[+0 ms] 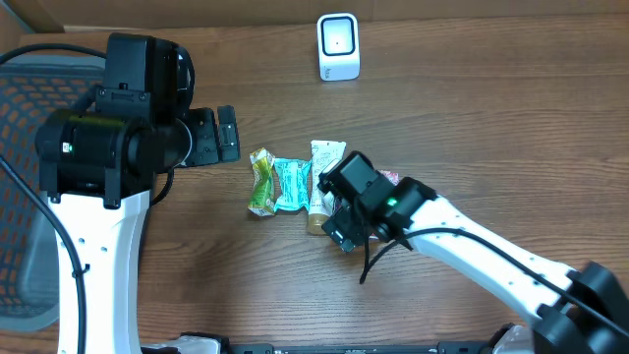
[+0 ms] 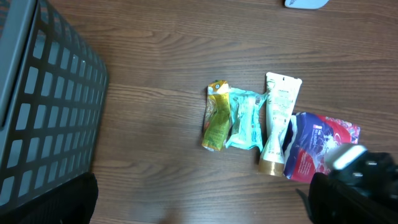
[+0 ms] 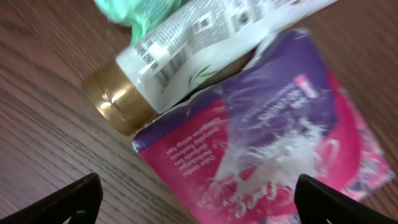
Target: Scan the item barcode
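I need to grab the purple-pink pouch (image 3: 267, 143) by its pink side (image 3: 211, 175) with my right gripper next. The purple side then stays free to turn for scanning the barcode.
Four items lie in a row on the wooden table: a yellow-green packet (image 1: 260, 182) (image 2: 216, 116), a teal packet (image 1: 292, 184) (image 2: 247, 118), a white tube (image 1: 323, 167) (image 2: 278, 118) with a gold cap (image 3: 118, 99), and a purple-pink pouch (image 2: 317, 146) (image 3: 267, 143). The tube shows a barcode (image 3: 168, 71). My right gripper (image 1: 339, 208) (image 3: 199, 199) hangs open just above the pouch, holding nothing. My left gripper (image 1: 218, 136) (image 2: 202, 199) stands open over bare table left of the row. A white scanner (image 1: 338, 46) stands at the back.
A grey mesh basket (image 1: 29, 197) (image 2: 43, 112) stands at the left edge, close to the left arm. The right arm (image 1: 472, 246) stretches in from the lower right. In the overhead view the pouch is mostly hidden under the right gripper.
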Robot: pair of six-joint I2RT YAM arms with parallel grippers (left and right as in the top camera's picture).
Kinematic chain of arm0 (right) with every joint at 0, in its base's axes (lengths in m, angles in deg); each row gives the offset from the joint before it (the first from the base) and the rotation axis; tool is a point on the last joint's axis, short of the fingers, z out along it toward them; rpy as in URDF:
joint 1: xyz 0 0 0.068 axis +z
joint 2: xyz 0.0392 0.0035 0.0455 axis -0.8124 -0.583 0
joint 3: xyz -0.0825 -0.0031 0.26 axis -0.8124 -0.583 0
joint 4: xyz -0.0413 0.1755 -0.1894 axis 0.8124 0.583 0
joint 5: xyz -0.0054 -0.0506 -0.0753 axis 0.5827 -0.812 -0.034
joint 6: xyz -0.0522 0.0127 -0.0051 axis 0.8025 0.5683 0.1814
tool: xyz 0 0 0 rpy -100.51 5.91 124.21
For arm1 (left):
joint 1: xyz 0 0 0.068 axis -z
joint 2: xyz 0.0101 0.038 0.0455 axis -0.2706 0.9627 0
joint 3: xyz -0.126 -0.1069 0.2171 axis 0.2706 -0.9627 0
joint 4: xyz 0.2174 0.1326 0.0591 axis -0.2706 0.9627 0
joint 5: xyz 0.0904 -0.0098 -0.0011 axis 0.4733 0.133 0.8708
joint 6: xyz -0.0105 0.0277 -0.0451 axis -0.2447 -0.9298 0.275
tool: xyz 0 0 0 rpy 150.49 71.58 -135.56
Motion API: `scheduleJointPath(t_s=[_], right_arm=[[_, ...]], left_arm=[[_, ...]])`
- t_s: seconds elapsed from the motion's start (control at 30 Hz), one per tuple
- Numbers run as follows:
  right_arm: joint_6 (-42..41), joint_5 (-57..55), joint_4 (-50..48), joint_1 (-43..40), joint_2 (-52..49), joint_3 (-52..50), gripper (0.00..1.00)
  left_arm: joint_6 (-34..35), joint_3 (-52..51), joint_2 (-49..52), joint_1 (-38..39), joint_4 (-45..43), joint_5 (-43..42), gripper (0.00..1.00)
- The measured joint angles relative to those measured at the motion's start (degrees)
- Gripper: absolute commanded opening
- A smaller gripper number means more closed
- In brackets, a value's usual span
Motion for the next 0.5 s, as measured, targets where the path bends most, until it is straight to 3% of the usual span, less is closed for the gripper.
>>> scheduleJointPath(t_s=[0.23,0.43,0.5], right_arm=[[2.84,-1.4,1.99,2.12,-7.32,-0.07,0.86],[3.45,-4.11,0.9,2.14,-8.96,-0.07,0.65],[3.32,-5.22,0.09,2.14,-9.14,-0.07,0.52]], left_arm=[[0.0,0.0,0.0,0.0,0.0,0.0,1.0],[0.0,0.0,0.0,0.0,0.02,0.0,1.0],[0.0,0.0,0.0,0.0,0.0,0.0,0.99]])
